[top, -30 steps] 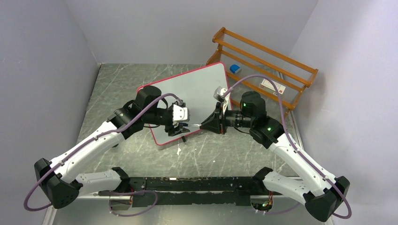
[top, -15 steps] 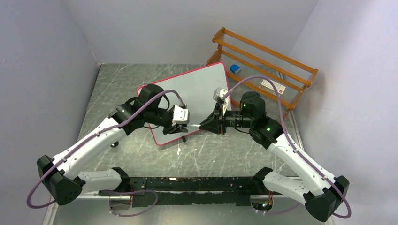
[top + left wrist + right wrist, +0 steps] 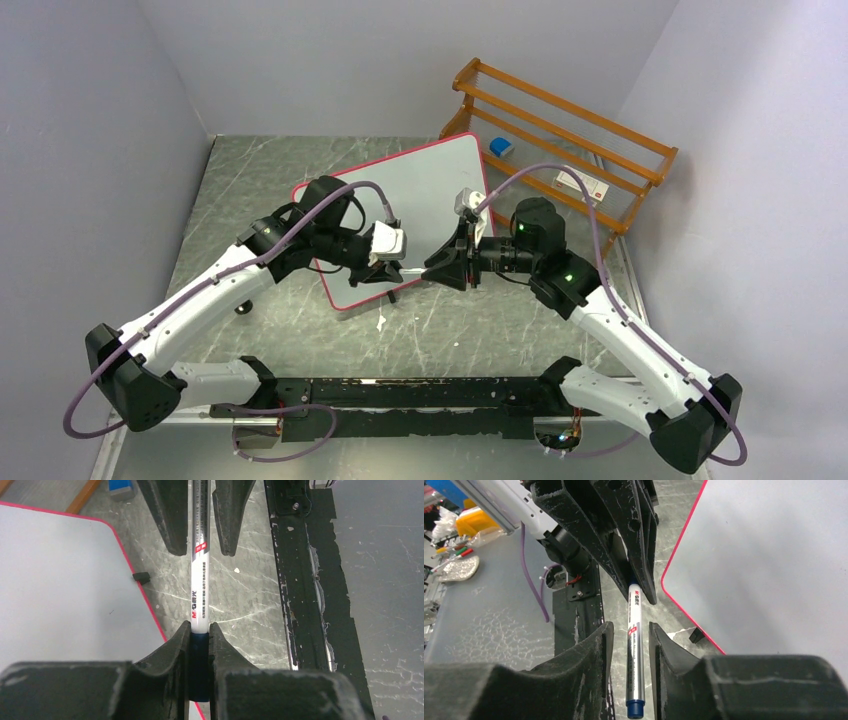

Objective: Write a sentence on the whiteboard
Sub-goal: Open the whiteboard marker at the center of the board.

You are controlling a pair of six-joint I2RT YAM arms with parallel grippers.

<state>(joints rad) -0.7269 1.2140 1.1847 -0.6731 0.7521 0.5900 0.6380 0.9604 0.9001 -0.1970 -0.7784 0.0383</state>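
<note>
The marker has its red label level with my fingers and its body [image 3: 424, 270] [image 3: 635, 654] between them. I need to close my right gripper on it now. Closing now would hold the marker.
The whiteboard [image 3: 430, 185] lies tilted on the marble table, white with a pink-red rim. Its visible surface [image 3: 60, 580] [image 3: 774, 555] is plain; the sentence is out of view. A white and silver marker [image 3: 412, 268] hangs level between my two grippers, over the middle of the board's near edge. My left gripper [image 3: 392, 268] [image 3: 200, 627] is shut on the marker's [image 3: 200, 590] dark blue end. My right gripper [image 3: 440, 266] [image 3: 630, 627] stands open around the other end of the marker [image 3: 634, 660], with a gap on each side.
An orange wooden rack [image 3: 560, 130] stands at the back right, with a blue block [image 3: 501, 147] and a white card [image 3: 583, 182] under it. A black rail [image 3: 400, 392] runs along the near edge. A small white scrap [image 3: 381, 321] lies on the table.
My left gripper has closed onto the marker's blue end. My right gripper, shut on the marker before, has opened off it. The left arm's elbow has shifted slightly.
</note>
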